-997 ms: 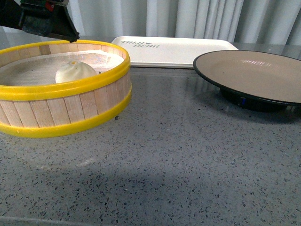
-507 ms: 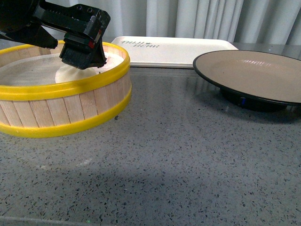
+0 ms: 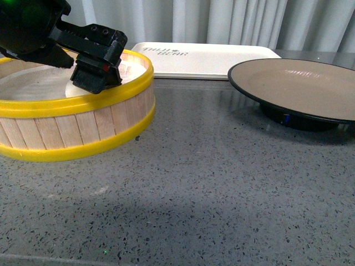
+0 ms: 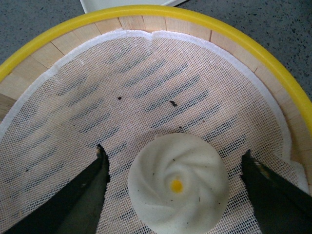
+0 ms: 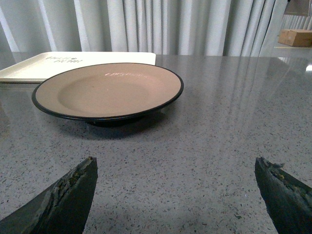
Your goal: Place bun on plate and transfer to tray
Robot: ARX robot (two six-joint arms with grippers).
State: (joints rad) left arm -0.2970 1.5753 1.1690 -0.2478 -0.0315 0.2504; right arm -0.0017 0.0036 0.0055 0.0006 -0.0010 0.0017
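Next, my left gripper pinches the white bun's swirled top to set the bun on the brown plate [image 3: 302,88].
The white bun [image 4: 178,183] with a yellow dot lies on the mesh liner inside the yellow-rimmed wooden steamer basket [image 3: 83,136]. My left gripper [image 3: 95,76] is down inside the basket, open, with its fingers [image 4: 92,190] on either side of the bun, not touching it. In the front view the gripper hides nearly all of the bun. The brown plate [image 3: 302,88] with a black rim stands empty at the right, also in the right wrist view [image 5: 109,90]. The cream tray [image 3: 205,58] lies at the back. My right gripper [image 5: 178,195] is open and empty over the table, short of the plate.
The grey speckled tabletop [image 3: 211,188] spreads in front. Grey curtains hang behind the tray. A brown box [image 5: 297,36] sits far off in the right wrist view.
My left gripper has come from above the basket's far rim down into the basket and now straddles the bun, covering it in the front view. Plate and tray have not moved.
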